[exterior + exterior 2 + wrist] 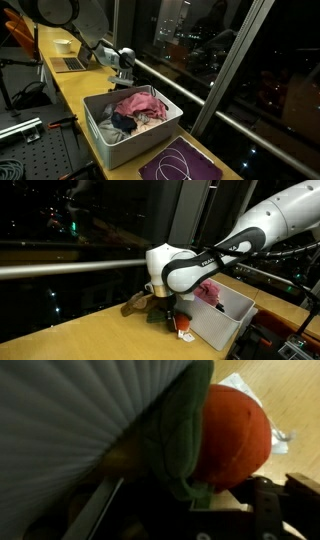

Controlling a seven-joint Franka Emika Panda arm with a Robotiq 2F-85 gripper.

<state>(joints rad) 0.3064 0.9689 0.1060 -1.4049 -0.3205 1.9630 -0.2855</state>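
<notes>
The green cloth and the orange-red piece would stay on the tabletop if I lifted my gripper now. A gap shows between one finger and the green cloth (175, 440).
My gripper (168, 310) reaches down onto a small heap of soft toys on the wooden tabletop, between the window rail and a white bin (232, 320). In the wrist view the green leaf of a soft toy hangs into the gap of the gripper (195, 500), with its orange-red body (238, 432) right behind it. A strip of bare table still shows between the green leaf and one finger (268, 495), so the jaws stand apart around it. A brown soft toy (135, 305) lies beside the heap. In an exterior view the gripper (124, 72) is low, beyond the bin (100, 135).
The bin holds pink and other clothes (140, 105). A purple mat (185, 165) with a white cable lies near it. A laptop (70, 62) sits farther along the table. The window rail (70, 268) runs close behind the heap. A pale ribbed surface (70, 420) fills the wrist view's left.
</notes>
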